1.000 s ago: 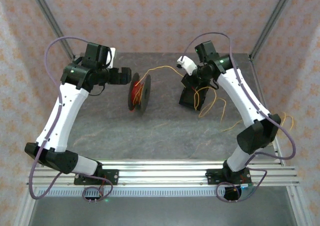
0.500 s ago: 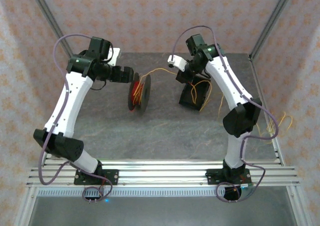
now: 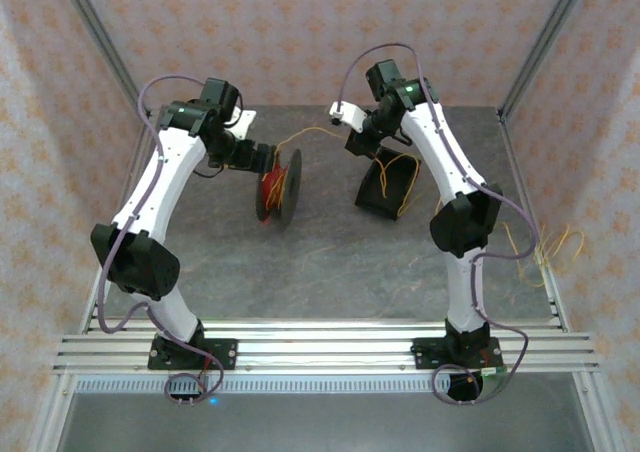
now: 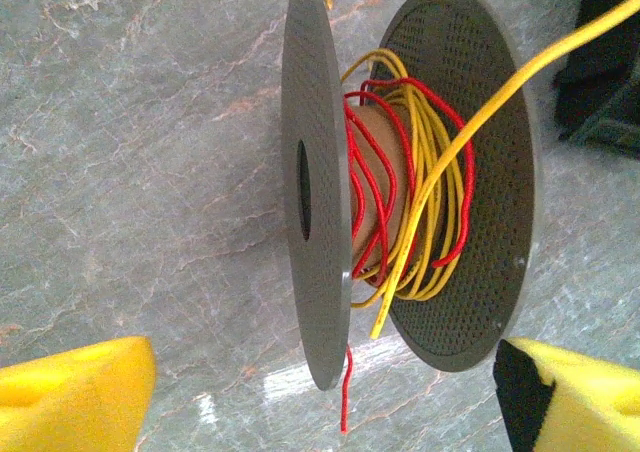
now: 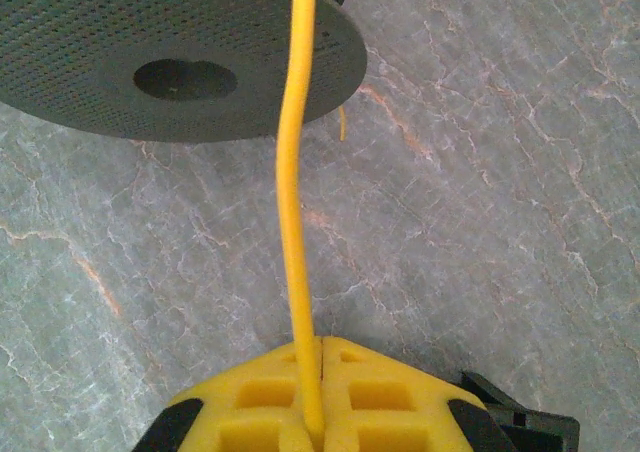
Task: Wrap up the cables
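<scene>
Next, my left gripper grips the spool by its near disc's rim [image 3: 261, 199] [image 4: 325, 368], which leaves the core open to wrap the yellow cable.
A dark grey spool [image 3: 279, 186] stands on edge mid-table, wound with red and yellow cables [image 4: 400, 172]. A short red end [image 4: 346, 392] hangs below its near disc. My left gripper [image 3: 264, 160] is at the spool's left side, open, and its yellow fingertips [image 4: 75, 392] stand wide to either side of the spool's rim [image 4: 325, 272] without touching it. One yellow cable [image 3: 312, 133] runs from the spool to my right gripper [image 3: 354, 139]. In the right wrist view that gripper [image 5: 322, 350] is shut on the yellow cable [image 5: 292, 172], with the spool's disc [image 5: 170, 52] ahead.
A black open box [image 3: 388, 186] with loose yellow wire in it sits just right of the spool, under the right arm. More slack yellow wire [image 3: 548, 249] trails off the table's right edge. Metal frame posts [image 3: 535, 42] stand at the back corners.
The left gripper has moved right, up to the spool. The right gripper has shifted left and back with the yellow cable in it, and its arm now stands steeper.
</scene>
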`<act>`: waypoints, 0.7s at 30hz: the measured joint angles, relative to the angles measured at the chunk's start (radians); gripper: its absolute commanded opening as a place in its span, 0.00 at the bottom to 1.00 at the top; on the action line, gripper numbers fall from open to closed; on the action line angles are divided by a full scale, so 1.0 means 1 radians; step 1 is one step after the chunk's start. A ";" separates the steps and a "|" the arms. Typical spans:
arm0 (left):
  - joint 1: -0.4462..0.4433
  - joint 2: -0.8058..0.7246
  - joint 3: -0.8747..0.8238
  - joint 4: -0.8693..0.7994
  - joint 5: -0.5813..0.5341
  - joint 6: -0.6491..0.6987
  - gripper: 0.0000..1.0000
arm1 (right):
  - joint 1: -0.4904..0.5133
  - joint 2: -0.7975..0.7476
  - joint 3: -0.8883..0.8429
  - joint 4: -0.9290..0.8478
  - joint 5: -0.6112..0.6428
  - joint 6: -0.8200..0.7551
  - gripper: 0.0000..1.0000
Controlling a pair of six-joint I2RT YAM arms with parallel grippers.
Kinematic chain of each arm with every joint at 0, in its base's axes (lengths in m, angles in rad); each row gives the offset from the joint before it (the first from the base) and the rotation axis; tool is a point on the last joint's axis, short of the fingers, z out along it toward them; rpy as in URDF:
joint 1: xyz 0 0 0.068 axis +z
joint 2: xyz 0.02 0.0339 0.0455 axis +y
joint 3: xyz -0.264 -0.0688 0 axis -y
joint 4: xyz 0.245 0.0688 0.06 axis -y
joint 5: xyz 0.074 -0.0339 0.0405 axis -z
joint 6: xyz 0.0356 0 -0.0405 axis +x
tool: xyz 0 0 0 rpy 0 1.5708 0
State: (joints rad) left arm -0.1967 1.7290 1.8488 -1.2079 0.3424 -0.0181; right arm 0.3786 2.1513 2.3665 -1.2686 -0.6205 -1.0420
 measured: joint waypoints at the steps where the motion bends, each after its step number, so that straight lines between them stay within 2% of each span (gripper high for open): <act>1: -0.006 0.011 0.000 -0.002 -0.008 0.003 0.80 | -0.002 0.005 0.008 0.000 -0.002 0.000 0.00; 10: -0.053 0.148 0.054 -0.019 -0.045 0.027 0.70 | -0.006 0.047 0.029 -0.003 -0.019 -0.003 0.00; 17: -0.055 0.166 0.094 -0.019 -0.063 0.027 0.52 | -0.009 0.053 0.034 -0.003 -0.032 -0.005 0.00; 21: -0.055 0.174 0.109 -0.019 -0.066 0.027 0.49 | -0.011 0.053 0.037 -0.003 -0.039 -0.006 0.00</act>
State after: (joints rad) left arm -0.2512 1.9034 1.9575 -1.2266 0.2760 0.0093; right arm 0.3672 2.2044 2.4035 -1.2716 -0.6598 -1.0485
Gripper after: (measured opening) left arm 0.501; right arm 0.050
